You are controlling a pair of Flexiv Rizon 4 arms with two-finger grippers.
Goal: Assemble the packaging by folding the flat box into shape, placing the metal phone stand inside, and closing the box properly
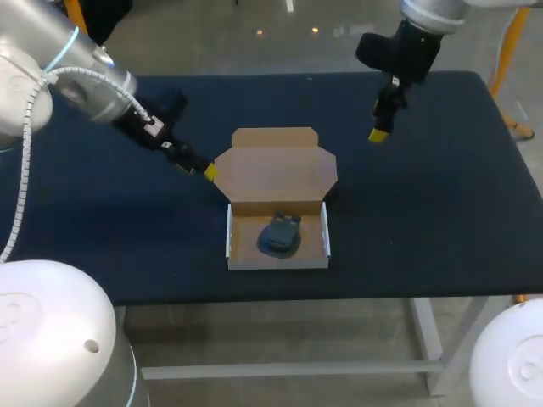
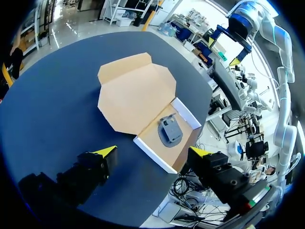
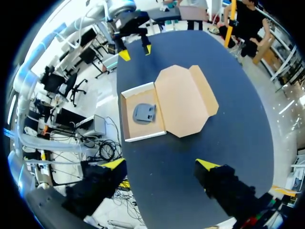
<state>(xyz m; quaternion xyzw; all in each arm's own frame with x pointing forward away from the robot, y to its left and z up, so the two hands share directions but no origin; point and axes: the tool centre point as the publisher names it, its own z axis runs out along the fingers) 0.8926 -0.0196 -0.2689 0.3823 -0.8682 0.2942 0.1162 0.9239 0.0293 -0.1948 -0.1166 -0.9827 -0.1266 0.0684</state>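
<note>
The lid is far wider than my fingers open. My left gripper will next grab the lid by its thin side edge.
A cardboard box sits at the table's front middle, its tray folded up with white side walls. Its lid lies open and flat behind the tray. A grey-blue metal phone stand rests inside the tray. My left gripper hovers at the lid's left edge, open and holding nothing. In the left wrist view, the tray and stand lie ahead of the left gripper. My right gripper hangs open above the table, right of the lid. From the right gripper, the box and stand lie ahead.
The dark blue table carries only the box. Bare cloth stretches left and right of it. The table's front edge runs just below the tray. My left gripper also shows in the right wrist view, beyond the box.
</note>
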